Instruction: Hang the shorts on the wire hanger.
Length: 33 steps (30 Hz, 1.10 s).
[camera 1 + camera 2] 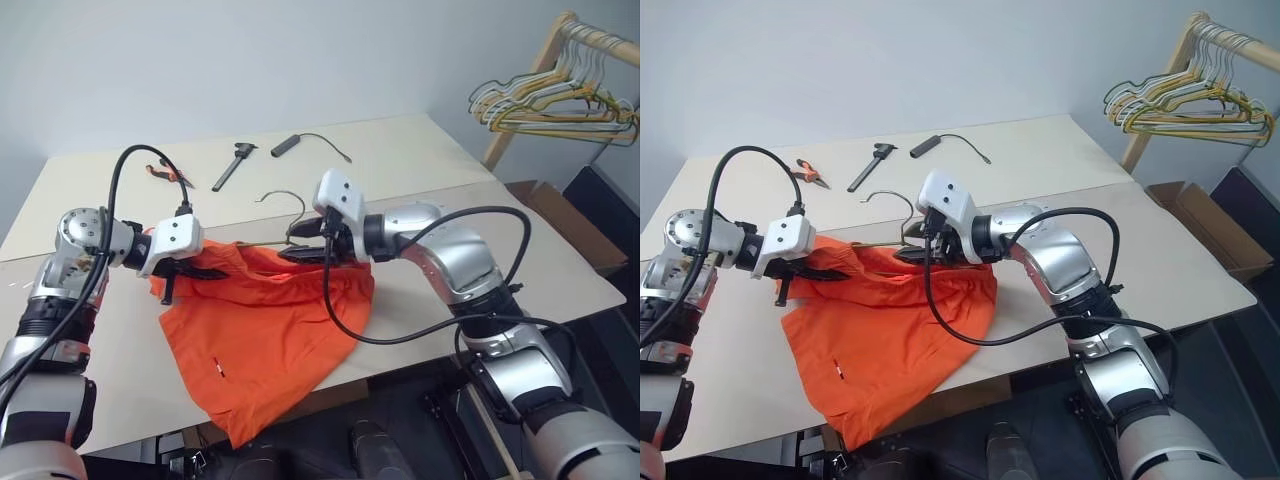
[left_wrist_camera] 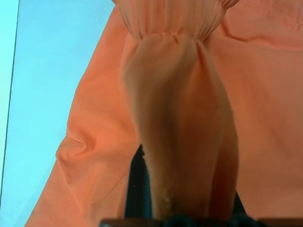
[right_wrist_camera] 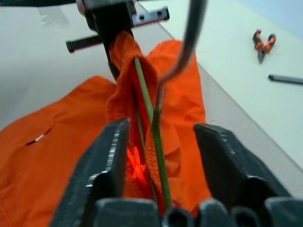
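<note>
The wire hanger needs to be grabbed next by its shoulder end (image 3: 165,194) in the waistband (image 3: 154,161) with my right gripper, so that I can hang the shorts.
The orange shorts (image 1: 270,330) lie bunched on the pale table (image 1: 420,150), one leg hanging over the front edge. My left gripper (image 1: 205,272) is shut on the gathered waistband (image 2: 175,28), lifting it a little. The wire hanger (image 1: 285,197) lies with its hook toward the back of the table, and its lower part runs into the waistband. My right gripper (image 3: 158,142) reaches in from the right. Its jaws stand open on either side of the hanger's thin wire (image 3: 147,99) and a fold of orange fabric, and neither finger visibly presses on them.
Behind the shorts lie orange-handled pliers (image 1: 160,172), a black tool (image 1: 233,165) and a black cylinder with a cable (image 1: 285,145). A wooden rack with several bunched hangers (image 1: 555,100) stands at the far right, above a cardboard box (image 1: 560,215).
</note>
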### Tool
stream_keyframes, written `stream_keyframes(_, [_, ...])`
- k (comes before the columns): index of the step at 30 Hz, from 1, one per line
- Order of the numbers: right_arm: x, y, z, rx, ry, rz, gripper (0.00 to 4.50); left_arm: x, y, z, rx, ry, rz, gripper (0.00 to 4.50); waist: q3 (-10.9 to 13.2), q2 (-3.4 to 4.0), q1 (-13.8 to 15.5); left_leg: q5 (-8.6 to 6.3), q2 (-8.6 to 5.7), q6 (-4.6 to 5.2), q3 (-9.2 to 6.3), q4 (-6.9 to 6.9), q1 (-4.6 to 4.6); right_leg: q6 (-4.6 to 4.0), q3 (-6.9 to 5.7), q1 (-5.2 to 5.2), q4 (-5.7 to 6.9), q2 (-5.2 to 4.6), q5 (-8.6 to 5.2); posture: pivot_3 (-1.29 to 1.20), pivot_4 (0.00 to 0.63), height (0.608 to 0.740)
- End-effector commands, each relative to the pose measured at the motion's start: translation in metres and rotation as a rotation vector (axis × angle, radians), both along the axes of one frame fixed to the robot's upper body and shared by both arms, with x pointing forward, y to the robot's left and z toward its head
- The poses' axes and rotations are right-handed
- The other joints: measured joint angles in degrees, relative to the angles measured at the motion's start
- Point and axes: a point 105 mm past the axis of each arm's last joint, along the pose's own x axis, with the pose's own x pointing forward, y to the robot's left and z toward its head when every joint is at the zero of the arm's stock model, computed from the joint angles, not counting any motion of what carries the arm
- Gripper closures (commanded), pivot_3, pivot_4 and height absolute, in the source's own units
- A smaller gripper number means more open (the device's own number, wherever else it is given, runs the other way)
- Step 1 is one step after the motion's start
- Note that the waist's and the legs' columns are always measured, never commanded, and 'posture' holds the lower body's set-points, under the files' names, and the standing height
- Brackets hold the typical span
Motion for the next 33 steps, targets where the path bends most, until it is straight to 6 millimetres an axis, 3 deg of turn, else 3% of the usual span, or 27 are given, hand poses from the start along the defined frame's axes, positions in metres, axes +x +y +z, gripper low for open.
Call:
stream_keyframes(1, [-0.002,0.002,0.021,0.043,-0.071,0.041,3.42,0.0,0.001,0.017,-0.024,-0.061,-0.007,4.5,0.0,0.0,-0.19,0.0,0.0,0.0,-0.01,0.0,0.01,0.0,0.0,0.0,0.01,0.01,0.0,-0.11,0.042,0.74])
stream_keyframes(4, [-0.005,0.002,0.021,0.053,-0.089,0.076,4.45,-0.001,0.002,0.017,-0.025,-0.062,-0.003,4.5,0.0,0.0,-0.57,0.02,0.01,-0.02,-0.02,0.0,0.02,0.0,0.0,0.0,0.02,0.03,0.0,-0.1,0.041,0.74])
stream_keyframes(9, [-0.006,0.003,0.018,0.065,-0.101,0.107,4.49,-0.001,0.002,0.021,-0.039,-0.063,0.005,4.5,-0.02,0.01,-0.7,0.02,0.01,-0.03,-0.03,0.0,0.05,0.0,0.0,0.01,0.04,0.03,0.0,-0.1,0.04,0.74])
stream_keyframes(14, [-0.006,0.0,0.016,0.064,-0.109,0.128,4.5,-0.007,0.005,0.038,-0.119,-0.029,0.009,3.0,-0.02,0.01,-0.76,0.02,0.01,-0.03,-0.04,-0.01,0.03,0.0,0.0,-0.01,0.05,0.03,0.0,-0.1,0.041,0.74])
stream_keyframes(18, [-0.006,-0.006,0.015,0.058,-0.116,0.129,4.5,-0.009,0.027,0.044,-0.101,-0.038,0.08,1.69,-0.02,0.01,-0.88,0.02,0.03,-0.03,-0.04,-0.02,0.04,0.0,0.0,-0.02,0.05,0.05,0.0,-0.1,0.044,0.74])
stream_keyframes(23, [-0.006,-0.008,0.015,0.055,-0.12,0.13,4.5,-0.008,0.045,0.037,-0.051,-0.054,0.149,0.08,-0.02,0.01,-0.75,0.03,0.01,-0.05,-0.04,-0.02,0.07,0.0,0.0,0.01,0.06,0.03,0.0,-0.1,0.05,0.74])
stream_keyframes(28, [-0.006,-0.01,0.016,0.056,-0.122,0.131,4.5,-0.006,0.054,0.015,0.022,-0.045,0.18,0.03,-0.02,0.01,-0.71,0.03,0.0,-0.05,-0.04,-0.03,0.06,0.0,0.0,-0.01,0.05,0.02,0.0,-0.1,0.051,0.74])
stream_keyframes(33, [-0.006,-0.011,0.017,0.055,-0.12,0.128,4.5,0.001,0.051,0.009,0.011,-0.054,0.2,1.3,-0.02,0.01,-0.62,0.02,0.0,-0.05,-0.05,-0.02,0.03,0.0,-0.01,-0.02,0.05,0.01,0.0,-0.11,0.052,0.74])
